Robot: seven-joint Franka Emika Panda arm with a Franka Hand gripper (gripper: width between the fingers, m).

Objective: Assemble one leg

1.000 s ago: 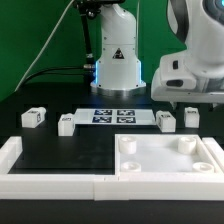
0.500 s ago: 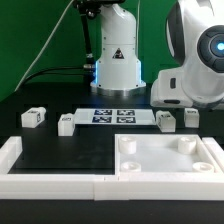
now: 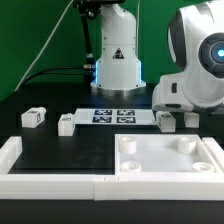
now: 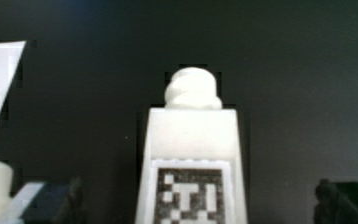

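Observation:
I should close my gripper on the tagged white leg [image 4: 194, 145] now. My fingers reach down beside the leg's long sides, so they would hold it.
Several small white legs with square tags lie on the black table: two at the exterior view's left [image 3: 33, 117] [image 3: 67, 123] and two at its right [image 3: 166, 121] [image 3: 190, 118]. My gripper [image 3: 186, 110] hangs low over the right pair, its fingers mostly hidden under the arm's white head. In the wrist view one leg [image 4: 194, 150] lies lengthwise between my dark fingertips [image 4: 44, 200], with a rounded peg at its far end. My gripper [image 4: 194, 205] is open, with a gap on each side of the leg.
The marker board [image 3: 112, 116] lies mid-table in front of the robot base. The large white square part with corner sockets [image 3: 166, 156] sits at the front right. Long white border bars [image 3: 50, 183] run along the front and left.
The arm's head has turned and come down a little, over the two right legs. The parts on the table have not moved.

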